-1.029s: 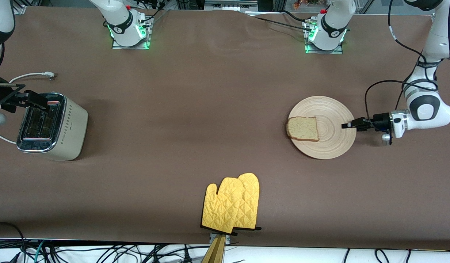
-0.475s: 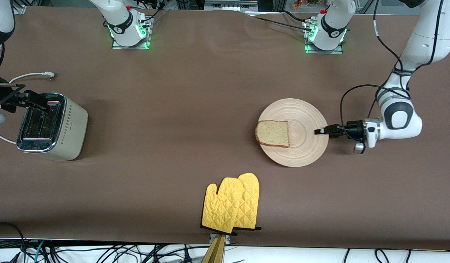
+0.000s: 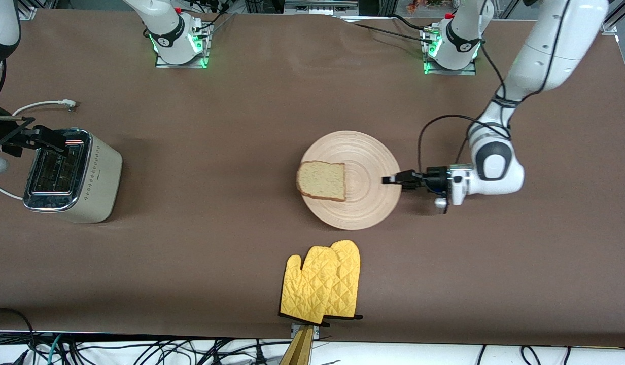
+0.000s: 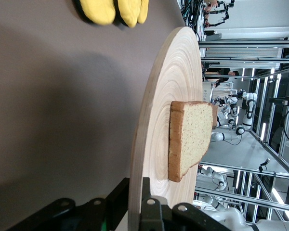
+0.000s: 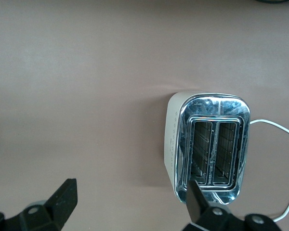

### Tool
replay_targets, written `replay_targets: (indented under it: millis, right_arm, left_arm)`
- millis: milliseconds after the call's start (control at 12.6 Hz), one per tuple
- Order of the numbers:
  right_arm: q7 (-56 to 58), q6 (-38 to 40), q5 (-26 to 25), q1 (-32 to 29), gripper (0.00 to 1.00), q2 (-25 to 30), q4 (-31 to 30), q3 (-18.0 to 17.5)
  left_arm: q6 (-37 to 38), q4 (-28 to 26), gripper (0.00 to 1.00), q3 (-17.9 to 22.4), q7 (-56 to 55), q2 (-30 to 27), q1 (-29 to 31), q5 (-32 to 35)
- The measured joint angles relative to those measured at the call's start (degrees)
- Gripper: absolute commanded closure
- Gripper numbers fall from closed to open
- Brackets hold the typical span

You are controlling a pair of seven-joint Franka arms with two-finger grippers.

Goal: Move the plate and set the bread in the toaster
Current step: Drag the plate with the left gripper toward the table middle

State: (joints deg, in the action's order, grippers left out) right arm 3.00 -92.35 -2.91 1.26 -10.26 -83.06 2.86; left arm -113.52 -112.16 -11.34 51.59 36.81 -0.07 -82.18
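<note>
The plate's lower edge (image 4: pixel 138 144) hangs above the shadowed table, so it's too early to let go. My left gripper should keep holding the plate, move it about 14 cm toward the toaster and lower it about 6 cm first.
The round wooden plate (image 3: pixel 368 167) hangs above the table near its middle, with the bread (image 3: pixel 321 180) flat on the part toward the toaster. My left gripper (image 3: pixel 393 179) is shut on the plate's rim at the edge toward the left arm's end. In the left wrist view its fingers clamp the plate (image 4: pixel 154 125) edge-on, with the left gripper (image 4: pixel 136 192) below the bread (image 4: pixel 189 139). The cream toaster (image 3: pixel 97 172) stands at the right arm's end, both slots empty. My right gripper (image 3: pixel 41 138) hangs open over it; the right wrist view shows the toaster (image 5: pixel 172 139) beside the open right gripper (image 5: pixel 130 187).
Yellow oven mitts (image 3: pixel 322 284) lie near the table's front edge, nearer to the front camera than the plate, and show in the left wrist view as oven mitts (image 4: pixel 111 9). The toaster's white cord (image 3: pixel 41 105) trails toward the robots' side. Bare brown tabletop lies between plate and toaster.
My left gripper has carried the plate, bread still on it, a long way toward the toaster's end of the table. The right arm has not moved.
</note>
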Motion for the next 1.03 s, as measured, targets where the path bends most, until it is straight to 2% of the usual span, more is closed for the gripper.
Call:
replay_targets:
  millis: [475,633,1029]
  right_arm:
    - [0.00,-0.01,0.00,-0.03,0.00,-0.01,0.01,0.01]
    - [0.00,-0.01,0.21,-0.03,0.00,-0.04,0.01,0.01]
    - [0.00,-1.71,1.74,-0.02,0.00,-0.06,0.01,-0.03]
  left_arm:
    - [-9.02,2.93,1.00,0.31,2.55,4.42,-14.51,-11.97]
    - [-10.23,3.59,1.00,0.57,3.59,5.87,-16.53,-13.91]
    - [-11.73,4.47,1.00,0.87,3.86,6.90,-17.14,-13.92]
